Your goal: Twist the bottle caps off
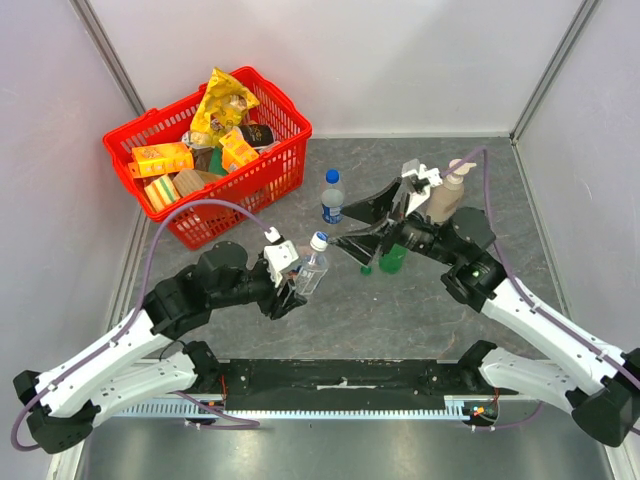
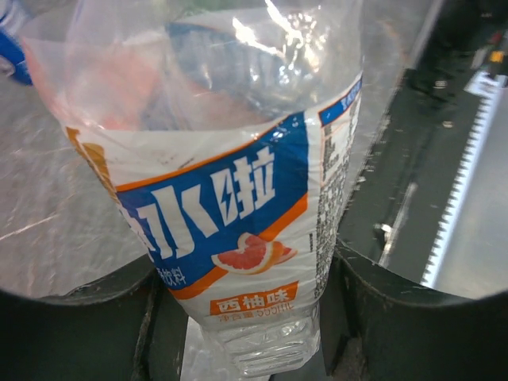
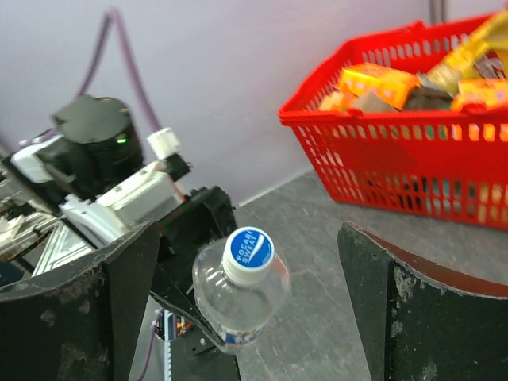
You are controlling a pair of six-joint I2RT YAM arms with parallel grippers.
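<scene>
I need to unscrew the blue-and-white cap (image 1: 319,240) from the held bottle, so next I should grab the cap by its sides with my right gripper, facing the cap's top head-on.
My left gripper (image 1: 290,280) is shut on a clear bottle (image 1: 308,272) with a white, blue and orange label, and holds it tilted above the table. The label fills the left wrist view (image 2: 230,198) between my fingers (image 2: 413,317). Its blue-and-white cap (image 1: 319,240) faces my right gripper (image 1: 367,228), which is open. In the right wrist view the cap (image 3: 247,252) sits between the spread fingers (image 3: 119,294), touching neither. A blue-labelled bottle (image 1: 332,200) with a blue cap (image 1: 331,177) stands behind. A green bottle (image 1: 393,259) stands under the right arm, with a small green cap (image 1: 366,269) beside it.
A red basket (image 1: 280,105) full of snack packs stands at the back left and also shows in the right wrist view (image 3: 413,135). A beige pump dispenser (image 1: 447,195) stands close behind the right wrist. Grey walls close in the table on three sides.
</scene>
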